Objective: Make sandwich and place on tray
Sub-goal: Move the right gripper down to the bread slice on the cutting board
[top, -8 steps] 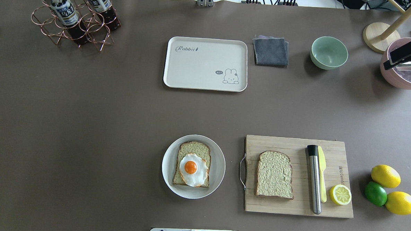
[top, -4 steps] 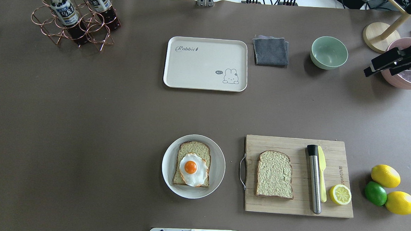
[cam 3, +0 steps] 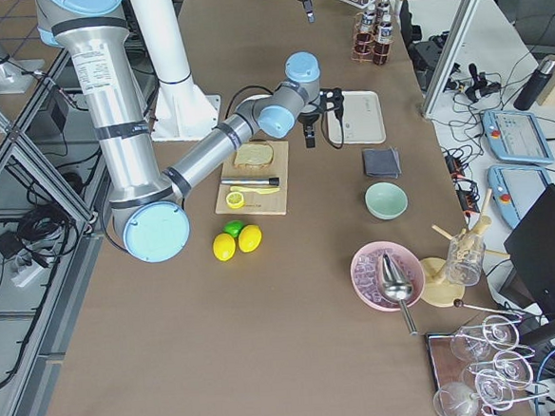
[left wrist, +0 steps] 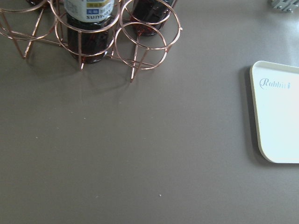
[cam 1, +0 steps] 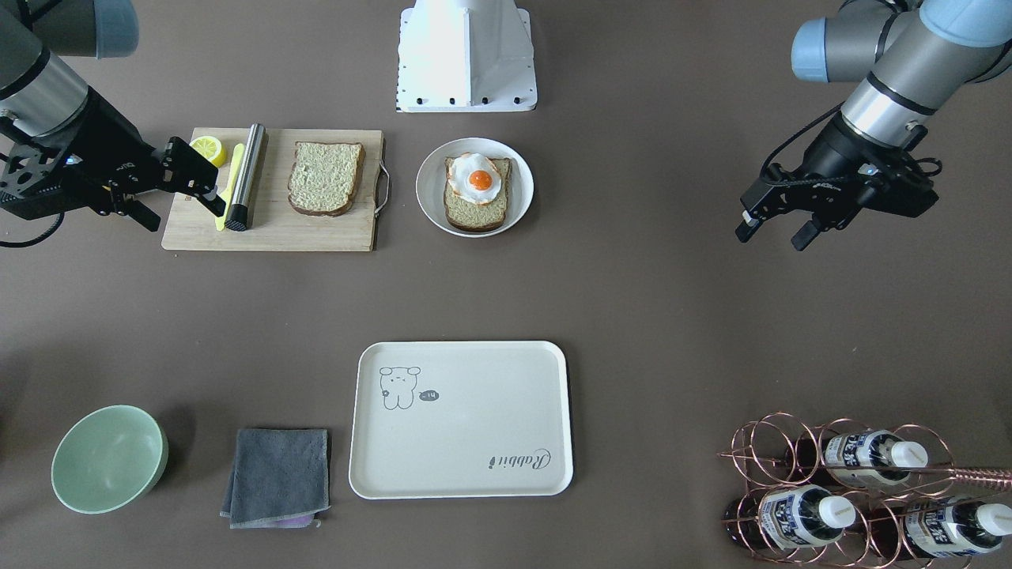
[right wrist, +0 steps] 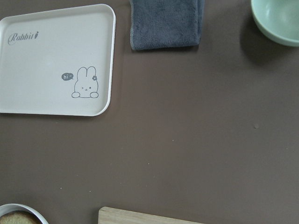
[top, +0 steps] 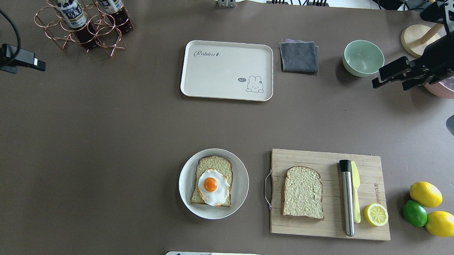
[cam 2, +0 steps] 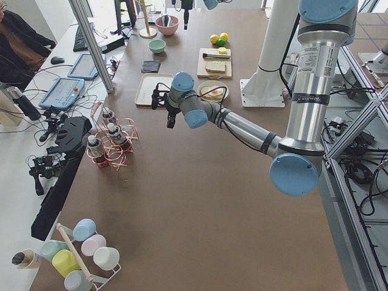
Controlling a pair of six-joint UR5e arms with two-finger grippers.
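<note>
I should top the egg [cam 1: 475, 179] and finish the sandwich, so next I should grab the bare bread slice by its crust edge [cam 1: 328, 146] with my right gripper.
One bread slice [top: 214, 163] lies on a round white plate [top: 184, 183] with a fried egg [top: 213, 186] on top. A second bread slice [top: 303, 192] lies bare on the wooden cutting board [top: 322, 227]. The cream tray [top: 227, 70] sits empty at the far middle; it also shows in the right wrist view [right wrist: 46, 60]. My left gripper [cam 1: 771, 233] is open and empty, high over the table's left side, near the bottle rack. My right gripper [top: 389, 85] is open and empty, high at the far right, beside the green bowl.
A copper rack with bottles [top: 82, 17] stands far left. A grey cloth [top: 299, 56], a green bowl [top: 363, 58] and a pink bowl [top: 449, 89] lie far right. A steel cylinder [top: 347, 198], yellow knife [top: 356, 194] and half lemon [top: 376, 215] share the board. Two lemons and a lime [top: 415, 213] lie beside it.
My right gripper has moved left from the pink bowl toward the green bowl. My left gripper has come into the overhead view from the left edge. The food and tray have not moved.
</note>
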